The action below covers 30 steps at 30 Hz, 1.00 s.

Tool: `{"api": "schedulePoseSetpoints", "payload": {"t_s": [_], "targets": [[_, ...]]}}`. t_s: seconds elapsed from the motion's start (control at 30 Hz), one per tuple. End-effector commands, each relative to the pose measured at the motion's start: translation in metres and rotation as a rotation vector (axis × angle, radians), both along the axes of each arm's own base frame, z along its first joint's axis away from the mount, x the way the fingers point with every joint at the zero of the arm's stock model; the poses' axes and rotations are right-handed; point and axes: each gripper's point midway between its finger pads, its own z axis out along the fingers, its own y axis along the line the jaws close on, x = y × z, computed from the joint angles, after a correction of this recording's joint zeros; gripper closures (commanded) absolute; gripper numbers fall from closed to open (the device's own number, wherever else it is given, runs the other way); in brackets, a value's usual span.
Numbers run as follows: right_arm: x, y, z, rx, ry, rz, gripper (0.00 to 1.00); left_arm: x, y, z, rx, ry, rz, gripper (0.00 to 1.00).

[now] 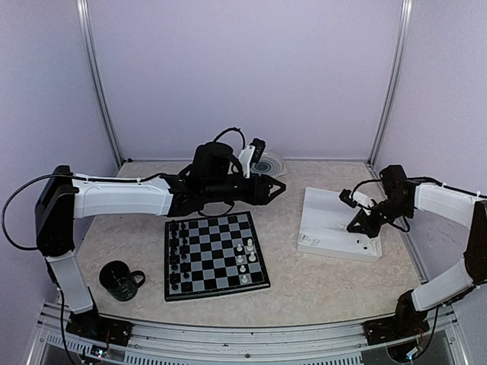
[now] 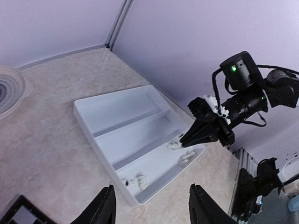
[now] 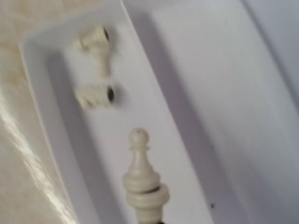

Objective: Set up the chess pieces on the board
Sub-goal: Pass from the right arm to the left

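Note:
I should grab the white chess piece by its head next with my left gripper. Its base then stays free to stand on the board.
The board (image 1: pixel 215 255) lies in front of the left arm, with several black chess pieces (image 1: pixel 179 251) along its left side and a few white ones (image 1: pixel 245 258) at its right. My left gripper (image 1: pixel 280 186) hangs open and empty beyond the board's far edge; its fingertips (image 2: pixel 105 205) frame the white tray (image 2: pixel 84 116). My right gripper (image 1: pixel 358 224) is over the tray's near compartment, shut on a white pawn (image 3: pixel 142 177) held above the tray floor (image 3: pixel 210 93). Several white pieces (image 3: pixel 96 95) lie toppled in that compartment.
The white compartment tray (image 1: pixel 323 213) sits right of the board, with more loose white pieces (image 2: pixel 135 181) in it. A black mug (image 1: pixel 120 280) stands at the near left. A round ribbed dish (image 1: pixel 268 163) sits at the back by the wall.

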Motion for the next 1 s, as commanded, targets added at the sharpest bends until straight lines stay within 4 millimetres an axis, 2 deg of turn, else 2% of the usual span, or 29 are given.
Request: {"api": "schedulePoseSetpoints", "payload": {"t_s": [0.0,0.2,0.3,0.37,0.57,0.8,0.97], "targets": [[0.002,0.021,0.041,0.147,-0.067,0.055,0.96,-0.008,-0.051,0.021,-0.246,0.100,-0.082,0.46],[-0.005,0.042,0.079,0.304,-0.107,0.109,0.96,-0.001,-0.089,-0.002,-0.355,0.272,-0.119,0.46],[-0.010,0.049,0.089,0.346,-0.112,0.131,0.95,-0.002,-0.103,-0.015,-0.366,0.333,-0.158,0.49],[-0.013,0.053,0.090,0.351,-0.105,0.145,0.95,-0.006,-0.113,-0.028,-0.354,0.362,-0.187,0.51],[-0.021,0.064,0.081,0.319,-0.089,0.183,0.95,-0.018,-0.138,-0.049,-0.306,0.402,-0.253,0.53],[-0.021,0.072,0.080,0.309,-0.085,0.200,0.95,-0.022,-0.143,-0.060,-0.295,0.428,-0.269,0.58],[-0.017,0.072,0.079,0.305,-0.081,0.191,0.95,-0.022,-0.142,-0.061,-0.288,0.424,-0.269,0.68]]}}
